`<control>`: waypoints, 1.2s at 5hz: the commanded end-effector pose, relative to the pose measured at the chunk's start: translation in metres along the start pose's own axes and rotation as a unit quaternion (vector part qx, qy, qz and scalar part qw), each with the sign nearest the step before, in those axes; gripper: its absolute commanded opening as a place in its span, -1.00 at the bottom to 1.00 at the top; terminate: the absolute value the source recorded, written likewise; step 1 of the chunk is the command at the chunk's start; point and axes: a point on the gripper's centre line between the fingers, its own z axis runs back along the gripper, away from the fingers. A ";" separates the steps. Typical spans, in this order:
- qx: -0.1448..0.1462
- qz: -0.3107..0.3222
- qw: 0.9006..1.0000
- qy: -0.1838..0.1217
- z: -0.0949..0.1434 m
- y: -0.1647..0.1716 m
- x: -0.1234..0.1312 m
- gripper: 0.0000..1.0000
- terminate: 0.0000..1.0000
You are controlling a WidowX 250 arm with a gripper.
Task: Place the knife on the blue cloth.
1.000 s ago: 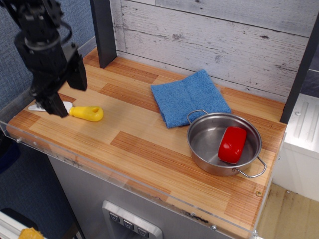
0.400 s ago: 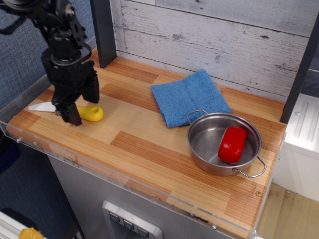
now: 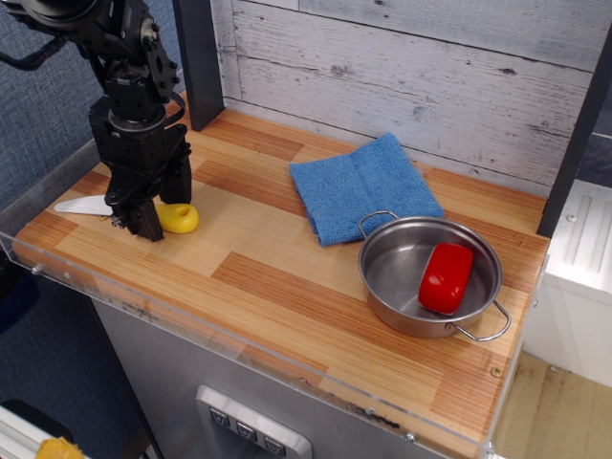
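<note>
My gripper grips the knife by its yellow handle [image 3: 182, 218] next, to place it on the blue cloth [image 3: 361, 186].
The knife lies flat at the left end of the wooden counter, its white blade [image 3: 81, 204] pointing left and its yellow handle [image 3: 182, 218] pointing right. My black gripper [image 3: 159, 205] is low over the knife where handle and blade meet. Its fingers [image 3: 144, 223] stand one in front of the knife and one behind it, and hide its middle. The jaws have closed on the knife's handle. The blue cloth [image 3: 361, 186] lies folded at the back middle of the counter, well to the right of the gripper.
A steel pan [image 3: 382, 277] with a red block [image 3: 447, 277] in it stands right of centre, its rim touching the cloth's front corner. A dark post [image 3: 199, 57] rises behind the gripper. The counter's front edge [image 3: 239, 349] has a clear plastic lip.
The gripper has moved right from over the blade and come down, so that its fingers now straddle the knife near the handle. The knife, cloth and pan have not moved.
</note>
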 end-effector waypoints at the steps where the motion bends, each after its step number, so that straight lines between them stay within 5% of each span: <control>1: -0.006 -0.015 1.000 -0.017 0.010 0.008 0.002 -1.00 -1.00; 4: -0.040 -0.003 0.999 -0.012 0.050 0.004 0.000 -1.00 -1.00; 6: -0.087 -0.004 0.996 -0.003 0.087 -0.042 -0.037 -1.00 -1.00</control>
